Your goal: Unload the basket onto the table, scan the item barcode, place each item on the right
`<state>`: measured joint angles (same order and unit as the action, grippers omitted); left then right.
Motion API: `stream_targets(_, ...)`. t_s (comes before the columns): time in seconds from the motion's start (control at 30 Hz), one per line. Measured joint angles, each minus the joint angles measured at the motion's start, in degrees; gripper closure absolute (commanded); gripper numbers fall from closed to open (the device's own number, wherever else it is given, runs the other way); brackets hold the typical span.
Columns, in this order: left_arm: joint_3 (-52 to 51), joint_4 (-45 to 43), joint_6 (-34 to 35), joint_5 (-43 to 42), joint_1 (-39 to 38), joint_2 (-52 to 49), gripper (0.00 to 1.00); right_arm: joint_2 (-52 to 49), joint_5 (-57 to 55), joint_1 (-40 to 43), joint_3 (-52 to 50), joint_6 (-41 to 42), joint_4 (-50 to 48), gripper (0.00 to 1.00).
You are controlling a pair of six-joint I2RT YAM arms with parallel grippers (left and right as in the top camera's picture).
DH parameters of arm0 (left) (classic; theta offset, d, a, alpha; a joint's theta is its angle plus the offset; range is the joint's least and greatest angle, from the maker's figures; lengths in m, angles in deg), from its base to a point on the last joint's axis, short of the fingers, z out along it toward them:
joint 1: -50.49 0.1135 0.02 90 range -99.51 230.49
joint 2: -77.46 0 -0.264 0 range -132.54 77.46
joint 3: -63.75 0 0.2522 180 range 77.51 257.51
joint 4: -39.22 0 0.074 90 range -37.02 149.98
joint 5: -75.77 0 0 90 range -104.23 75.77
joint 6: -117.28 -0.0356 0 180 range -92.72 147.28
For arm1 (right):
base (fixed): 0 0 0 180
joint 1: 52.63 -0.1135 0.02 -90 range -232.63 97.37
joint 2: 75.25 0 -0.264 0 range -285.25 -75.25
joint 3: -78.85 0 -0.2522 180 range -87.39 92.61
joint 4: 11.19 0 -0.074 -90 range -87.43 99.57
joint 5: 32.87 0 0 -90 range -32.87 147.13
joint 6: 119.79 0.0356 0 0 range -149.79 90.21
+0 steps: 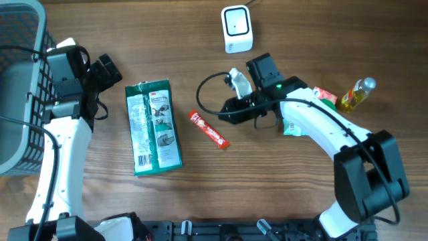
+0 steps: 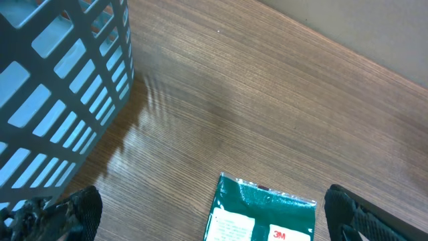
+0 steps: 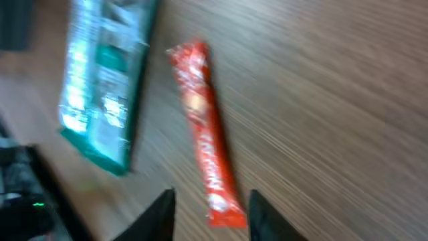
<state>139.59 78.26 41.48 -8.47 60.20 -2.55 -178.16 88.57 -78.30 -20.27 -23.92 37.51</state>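
I need to reach the red stick packet with my right gripper and grab its near end (image 1: 221, 141) (image 3: 224, 203), so the packet's length stays uncovered to scan the barcode.
A red stick packet (image 1: 208, 129) lies on the wooden table, right of a green 3M packet (image 1: 154, 127). My right gripper (image 1: 226, 112) hovers just above and right of the stick. In the blurred right wrist view the red stick (image 3: 204, 154) runs away from my right gripper (image 3: 212, 217), which is open; the stick's near end lies between the fingers with a gap on each side. A white scanner (image 1: 237, 28) stands at the back. My left gripper (image 1: 107, 72) is open wide and empty, and the green packet's top edge (image 2: 264, 214) shows between its fingers (image 2: 73, 213).
A grey mesh basket (image 1: 20, 87) stands at the far left, close to the left arm. A yellow bottle (image 1: 356, 94) and small packets (image 1: 326, 96) lie by the right arm. A black cable (image 1: 202, 94) loops near the right gripper.
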Motion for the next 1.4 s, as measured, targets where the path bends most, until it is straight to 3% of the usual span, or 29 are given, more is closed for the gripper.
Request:
stream_targets(0.17,0.00,0.00,0.00,0.00,0.00,0.00,0.00,-3.30,-4.63,-1.07,-0.02,-2.56,5.88,0.60)
stream_targets(0.27,0.00,0.02,0.00,0.00,0.00,0.00,0.00,-3.30,-9.25,-6.88,-0.02,-4.98,8.37,0.62)
stream_targets(0.57,0.00,0.02,0.00,0.00,0.00,0.00,0.00,-3.32,-28.48,-21.35,-0.02,-4.02,7.87,0.66)
stream_targets(0.77,0.00,0.02,0.00,0.00,0.00,0.00,0.00,-4.61,-34.49,-23.54,-0.02,-3.56,4.59,0.66)
stream_targets(0.9,0.00,0.02,0.00,0.00,0.00,0.00,0.00,-6.97,-35.67,-23.58,0.15,-3.54,2.54,0.69)
stream_targets(1.0,0.00,0.02,0.00,0.00,0.00,0.00,0.00,-8.09,-37.07,-23.58,1.18,-3.50,1.18,0.90)
stream_targets(1.07,0.00,0.00,0.00,0.00,0.00,0.00,0.00,-8.33,-37.70,-23.54,1.44,-3.91,1.11,0.96)
stream_targets(1.27,0.00,0.00,0.00,0.02,0.00,0.00,0.00,-8.20,-35.80,-22.23,1.73,-3.61,1.86,0.96)
stream_targets(1.4,0.00,0.00,0.00,0.02,0.00,0.00,0.00,-5.81,-22.29,-16.26,1.01,-5.16,3.21,0.96)
